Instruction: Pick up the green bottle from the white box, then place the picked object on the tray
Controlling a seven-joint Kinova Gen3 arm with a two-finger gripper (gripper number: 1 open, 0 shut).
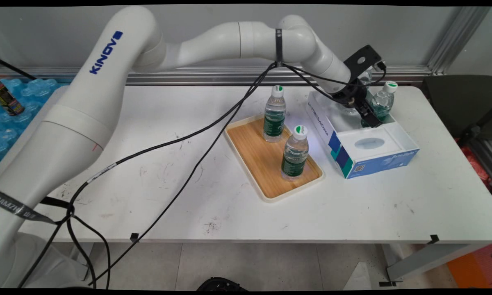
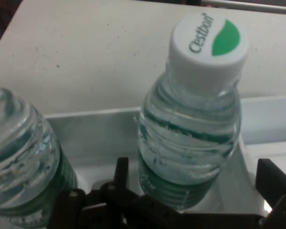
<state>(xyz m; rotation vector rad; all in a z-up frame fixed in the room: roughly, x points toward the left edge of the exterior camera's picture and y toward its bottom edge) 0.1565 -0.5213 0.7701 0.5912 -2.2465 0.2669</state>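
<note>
My gripper grabs the clear water bottle by its green label (image 1: 383,117) next, to set it on the wooden tray (image 1: 259,157) with the others.
My gripper (image 1: 368,114) reaches down into the back part of a white and blue box (image 1: 371,160) at the table's right. In the hand view the gripper (image 2: 195,177) is open. Its fingers (image 2: 122,172) stand on either side of a clear water bottle (image 2: 190,138) with a green label and a white cap, and a gap shows on both sides. The same bottle (image 1: 383,102) stands upright in the box. A second bottle (image 2: 21,162) stands close beside it, at the hand view's left edge.
A wooden tray (image 1: 250,164) left of the box carries two upright water bottles (image 1: 274,115) (image 1: 295,155). Black cables (image 1: 180,180) hang from the arm across the table's middle. A can (image 1: 8,99) lies on blue packaging at far left. A dark chair (image 1: 461,104) stands at right.
</note>
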